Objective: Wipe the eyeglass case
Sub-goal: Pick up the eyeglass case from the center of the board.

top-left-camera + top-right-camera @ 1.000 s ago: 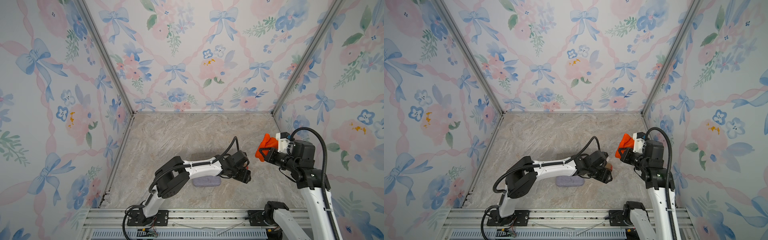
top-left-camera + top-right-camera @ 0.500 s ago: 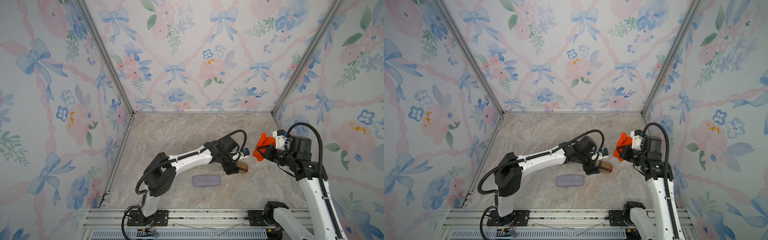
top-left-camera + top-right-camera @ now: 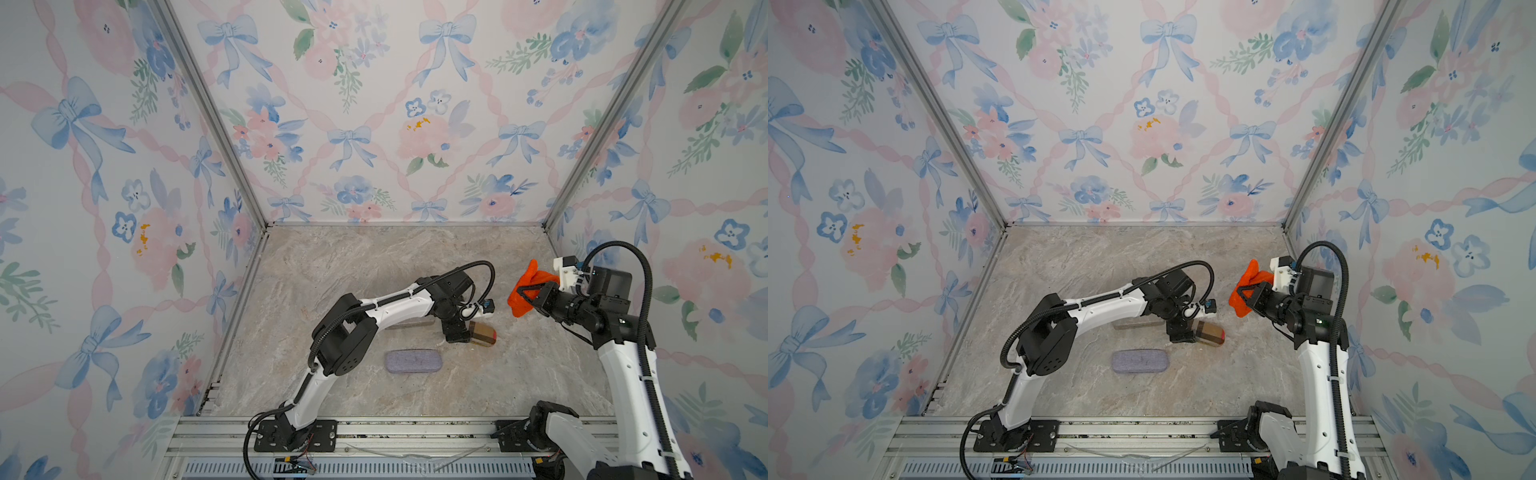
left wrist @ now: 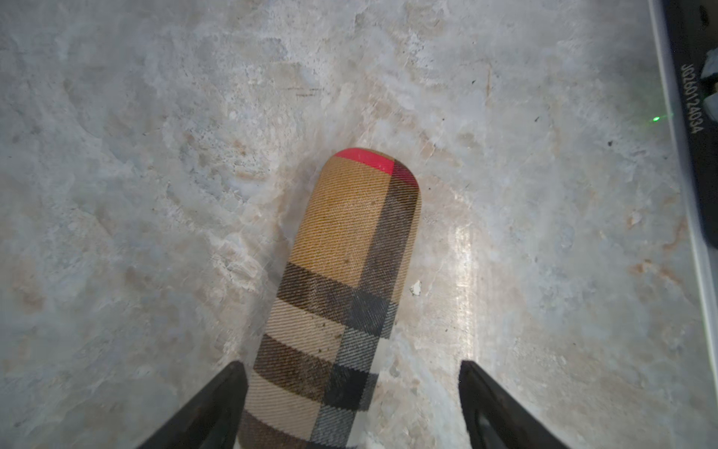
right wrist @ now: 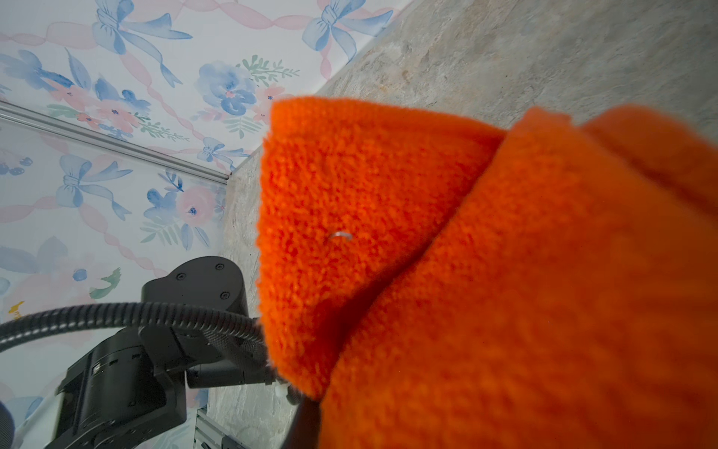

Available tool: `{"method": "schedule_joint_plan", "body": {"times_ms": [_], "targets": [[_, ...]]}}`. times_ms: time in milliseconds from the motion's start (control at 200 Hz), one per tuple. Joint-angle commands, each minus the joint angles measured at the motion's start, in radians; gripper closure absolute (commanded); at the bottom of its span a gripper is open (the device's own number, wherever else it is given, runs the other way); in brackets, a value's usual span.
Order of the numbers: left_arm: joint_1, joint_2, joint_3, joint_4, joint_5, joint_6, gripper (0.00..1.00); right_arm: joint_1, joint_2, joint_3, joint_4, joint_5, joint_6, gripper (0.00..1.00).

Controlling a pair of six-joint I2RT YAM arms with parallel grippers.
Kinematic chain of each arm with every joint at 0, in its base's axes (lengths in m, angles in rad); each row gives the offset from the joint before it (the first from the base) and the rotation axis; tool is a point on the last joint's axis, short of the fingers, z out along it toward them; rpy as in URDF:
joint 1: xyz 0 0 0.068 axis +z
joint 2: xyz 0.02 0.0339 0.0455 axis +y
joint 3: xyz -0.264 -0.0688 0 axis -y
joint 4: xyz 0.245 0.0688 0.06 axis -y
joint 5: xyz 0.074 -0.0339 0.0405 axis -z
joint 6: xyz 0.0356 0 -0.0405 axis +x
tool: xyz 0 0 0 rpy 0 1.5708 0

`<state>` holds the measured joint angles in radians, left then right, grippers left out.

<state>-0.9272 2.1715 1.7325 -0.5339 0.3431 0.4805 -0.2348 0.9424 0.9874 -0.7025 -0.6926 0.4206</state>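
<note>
Next, my left gripper grabs the plaid eyeglass case point(image 3: 483, 333) across its sides, away from the red end. That leaves the case's red end free for the cloth to wipe.
A tan plaid eyeglass case point(image 3: 483, 333) point(image 3: 1212, 332) with a red end lies on the marble table right of centre. My left gripper point(image 3: 457, 333) point(image 4: 351, 369) stands open over its near end. In the left wrist view the case point(image 4: 349, 252) lies between the two black fingers, close to one and clear of the other. My right gripper point(image 3: 524, 294) point(image 3: 1246, 293) hovers to the right of the case, above the table, shut on a bunched orange cloth point(image 3: 536, 276) point(image 3: 1256, 272). That cloth point(image 5: 485, 272) fills the right wrist view and hides the jaws.
A second, grey-lilac eyeglass case point(image 3: 412, 362) point(image 3: 1140, 361) lies flat nearer the front, left of the plaid one. Floral walls enclose the table on three sides. An aluminium rail point(image 3: 395, 432) with both arm bases runs along the front edge.
The left arm swung away from the grey case toward the back wall. Its jaws have spread apart around the plaid case. The right arm with the cloth shifted only slightly.
</note>
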Motion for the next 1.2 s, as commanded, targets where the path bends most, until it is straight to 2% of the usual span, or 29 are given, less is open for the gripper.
{"method": "schedule_joint_plan", "body": {"times_ms": [0,570,775,1190], "targets": [[0.016,0.034,0.039,-0.021,0.062,0.040,0.12,-0.008,-0.007,-0.013,0.029,-0.027,0.011,1.00],[0.029,0.114,0.038,-0.019,0.076,0.044,0.12,-0.007,-0.004,-0.004,0.017,-0.027,-0.003,1.00],[0.028,0.098,0.004,0.031,0.063,0.021,0.12,-0.007,-0.004,-0.001,0.018,-0.030,-0.006,1.00],[0.026,0.105,-0.040,0.084,0.022,-0.013,0.19,-0.007,-0.016,-0.004,0.012,-0.024,-0.017,1.00]]}}
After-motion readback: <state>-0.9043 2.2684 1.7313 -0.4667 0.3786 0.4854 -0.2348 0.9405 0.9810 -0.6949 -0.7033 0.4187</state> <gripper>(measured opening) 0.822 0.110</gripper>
